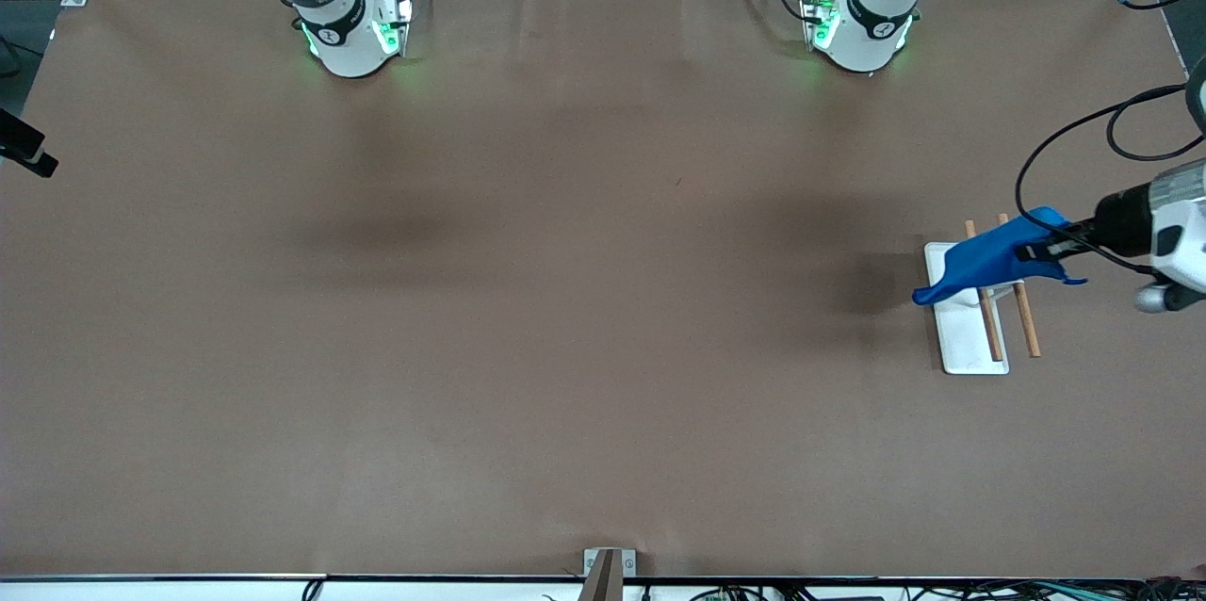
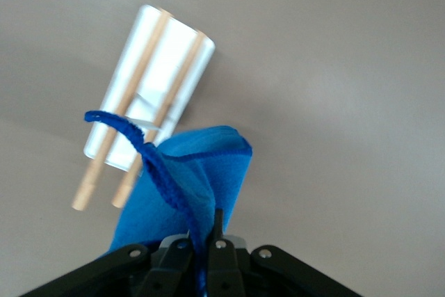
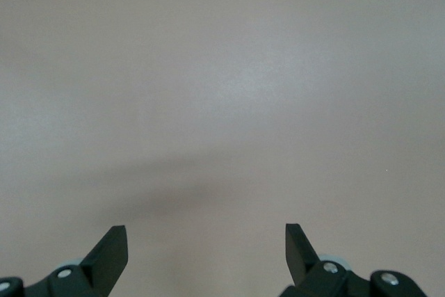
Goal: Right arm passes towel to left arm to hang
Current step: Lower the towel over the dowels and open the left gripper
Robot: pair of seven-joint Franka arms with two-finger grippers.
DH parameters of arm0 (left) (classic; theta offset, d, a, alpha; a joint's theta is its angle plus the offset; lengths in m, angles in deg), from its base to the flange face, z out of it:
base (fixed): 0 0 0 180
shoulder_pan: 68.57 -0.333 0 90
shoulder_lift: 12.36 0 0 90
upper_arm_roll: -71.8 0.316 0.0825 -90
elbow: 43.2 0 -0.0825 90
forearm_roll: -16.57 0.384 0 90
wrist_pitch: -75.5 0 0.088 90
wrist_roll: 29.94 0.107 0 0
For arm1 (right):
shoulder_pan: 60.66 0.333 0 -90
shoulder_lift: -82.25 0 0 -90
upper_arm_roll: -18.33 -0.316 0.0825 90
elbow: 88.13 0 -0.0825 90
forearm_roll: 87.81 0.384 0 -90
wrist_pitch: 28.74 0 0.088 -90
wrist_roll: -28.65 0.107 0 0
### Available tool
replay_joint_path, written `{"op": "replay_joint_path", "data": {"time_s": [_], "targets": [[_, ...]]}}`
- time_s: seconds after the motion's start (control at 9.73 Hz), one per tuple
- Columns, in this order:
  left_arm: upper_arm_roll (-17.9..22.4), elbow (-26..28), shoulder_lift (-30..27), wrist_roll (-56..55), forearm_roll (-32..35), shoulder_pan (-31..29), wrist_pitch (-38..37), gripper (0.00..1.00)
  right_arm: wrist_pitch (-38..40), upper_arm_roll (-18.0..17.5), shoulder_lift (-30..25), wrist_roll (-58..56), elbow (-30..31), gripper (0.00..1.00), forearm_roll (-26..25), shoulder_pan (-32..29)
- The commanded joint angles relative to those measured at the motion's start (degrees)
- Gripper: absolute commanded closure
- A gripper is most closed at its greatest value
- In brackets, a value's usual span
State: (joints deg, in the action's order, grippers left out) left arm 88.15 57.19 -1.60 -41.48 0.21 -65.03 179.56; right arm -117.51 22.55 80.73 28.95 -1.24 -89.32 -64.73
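Observation:
The left gripper will keep hold of the towel (image 2: pixel 195 186) until it lies over both wooden bars, as the towel's curled edge (image 2: pixel 115 121) and the gripper's fingers are still above the bars. The gripper should lower about 10 cm first, then open to let go of the towel.
The bright blue towel (image 1: pixel 980 264) hangs from my left gripper (image 1: pixel 1041 252), which is shut on one end of it. It is held over a small rack: a white base (image 1: pixel 966 337) with two wooden bars (image 1: pixel 1027 323), at the left arm's end of the table. The towel hangs in the air above the bars. In the left wrist view the towel (image 2: pixel 195 186) bunches between the shut fingers of the left gripper (image 2: pixel 201 241), above the rack (image 2: pixel 160 67). My right gripper (image 3: pixel 206 241) is open and empty over bare table; in the front view only that arm's base (image 1: pixel 349 31) and the gripper's tip show.
The left arm's black cable (image 1: pixel 1065 139) loops above the rack. The right gripper's black tip (image 1: pixel 24 154) juts in at the right arm's end of the table. A small bracket (image 1: pixel 608 568) sits at the table edge nearest the front camera.

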Motion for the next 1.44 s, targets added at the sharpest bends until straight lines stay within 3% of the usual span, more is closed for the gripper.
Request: {"op": "replay_joint_path", "data": {"time_s": [0.0, 0.21, 0.51, 0.82, 0.92, 1.03, 1.13, 1.34], "targets": [[2.71, 3.5, 0.31, -2.17, 0.2, -0.46, 3.76, 1.0, -0.26, -0.18, -0.68, -0.47, 0.83, 0.0, 0.28, -0.06], [4.56, 3.41, 3.47, -2.0, -1.2, -0.64, 6.22, 1.0, 0.0, -0.18, -0.76, -0.39, 0.83, 0.0, 0.28, 0.02], [12.2, 3.5, 7.85, -0.59, -8.02, -1.08, 8.51, 1.0, -0.43, -0.79, -0.76, 1.7, 0.65, 0.0, 0.19, 0.2], [12.48, 6.3, 9.54, -0.33, -12.02, -0.99, 12.29, 0.96, 0.53, -2.9, -0.76, 3.3, 0.48, 0.0, 0.19, 0.02], [12.48, 6.83, 9.54, -0.33, -12.02, -0.91, 12.39, 0.86, 0.71, -3.08, -0.76, 3.3, 0.48, 0.0, 0.19, 0.02], [12.48, 6.75, 10.24, -0.15, -11.15, -0.9, 12.48, 0.29, 0.36, -3.08, -0.76, 3.3, 0.39, 0.0, 0.1, -0.06], [12.74, 6.31, 10.86, 2.98, -10.97, -0.73, 12.48, 0.0, 0.44, -3.08, -0.76, 3.3, 0.3, 0.0, 0.1, -0.06], [12.83, 4.21, 9.9, 5.47, -9.22, -1.17, 12.13, 0.0, 0.45, -3.08, -0.76, 3.3, 0.3, 0.0, 0.1, 0.02]]}}
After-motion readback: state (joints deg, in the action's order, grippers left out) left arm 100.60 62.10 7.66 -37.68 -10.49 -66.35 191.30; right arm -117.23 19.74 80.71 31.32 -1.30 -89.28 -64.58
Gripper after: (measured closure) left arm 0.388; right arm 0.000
